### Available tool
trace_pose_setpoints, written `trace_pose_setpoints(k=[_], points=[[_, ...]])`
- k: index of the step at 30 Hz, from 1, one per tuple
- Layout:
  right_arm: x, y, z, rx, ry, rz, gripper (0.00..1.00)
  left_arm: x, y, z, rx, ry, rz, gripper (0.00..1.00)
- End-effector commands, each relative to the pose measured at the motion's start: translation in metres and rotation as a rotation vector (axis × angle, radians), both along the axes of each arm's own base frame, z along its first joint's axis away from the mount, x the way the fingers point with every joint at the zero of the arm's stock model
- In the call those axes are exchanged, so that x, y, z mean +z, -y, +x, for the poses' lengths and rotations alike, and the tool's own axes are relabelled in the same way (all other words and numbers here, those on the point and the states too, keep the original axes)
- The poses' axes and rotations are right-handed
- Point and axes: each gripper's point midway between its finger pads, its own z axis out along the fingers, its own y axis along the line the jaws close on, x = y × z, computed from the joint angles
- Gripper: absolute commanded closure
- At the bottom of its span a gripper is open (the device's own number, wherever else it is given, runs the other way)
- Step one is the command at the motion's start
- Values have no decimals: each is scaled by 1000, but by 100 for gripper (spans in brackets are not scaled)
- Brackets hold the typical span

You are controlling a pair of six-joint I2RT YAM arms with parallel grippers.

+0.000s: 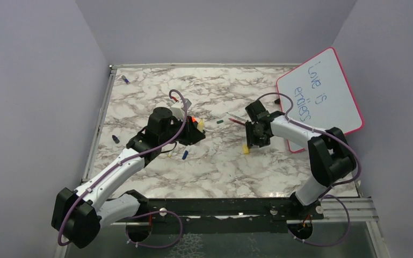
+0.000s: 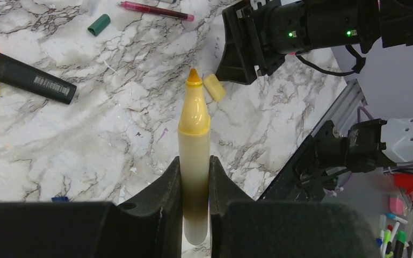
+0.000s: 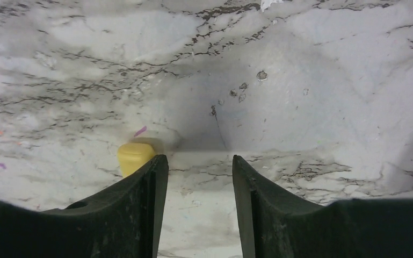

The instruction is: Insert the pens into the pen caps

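Note:
The yellow pen cap should be gripped across its sides by my right gripper next. Its open end will then stay free, so the pen's yellow tip can go in.
My left gripper (image 2: 194, 161) is shut on a white-bodied pen (image 2: 194, 123) whose bare yellow tip points away over the marble table toward the right arm. A yellow pen cap (image 2: 214, 86) lies flat just beyond that tip. In the right wrist view this cap (image 3: 132, 156) sits just outside the left finger. My right gripper (image 3: 200, 159) hovers low over the table, open, with only bare marble between its fingers. From above, the right gripper (image 1: 255, 141) stands over the yellow cap (image 1: 245, 149), and the left gripper (image 1: 196, 131) is at mid-table.
A green cap (image 2: 99, 24) and a dark red pen (image 2: 156, 9) lie further back. A black highlighter (image 2: 29, 79) with an orange end lies to the left. Blue caps (image 1: 116, 138) (image 1: 185, 155) lie by the left arm. A pink-framed whiteboard (image 1: 322, 97) leans at the right.

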Motion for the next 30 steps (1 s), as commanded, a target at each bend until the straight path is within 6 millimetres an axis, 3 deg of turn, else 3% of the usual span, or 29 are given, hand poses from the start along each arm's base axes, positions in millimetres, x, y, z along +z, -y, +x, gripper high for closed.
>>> trace_pose_setpoints(k=[1,4,7,13,19,24,30], points=[[29,-8,5,-18,71,61,46,7,6,-3,-40,9,-42,100],[44,-11,9,-52,113,94,42,7,5,-3,-40,9,-37,100],[54,-35,7,24,134,195,39,8,2,-3,-26,12,-26,100],[41,-62,-3,47,99,204,32,12,1,-3,-19,29,-36,100],[25,-63,-4,-13,108,158,34,7,0,3,2,21,-20,100],[10,-48,-10,-84,101,96,41,6,3,2,-10,10,-21,100],[-8,-35,-7,-86,87,-2,41,7,-8,10,59,21,22,100]])
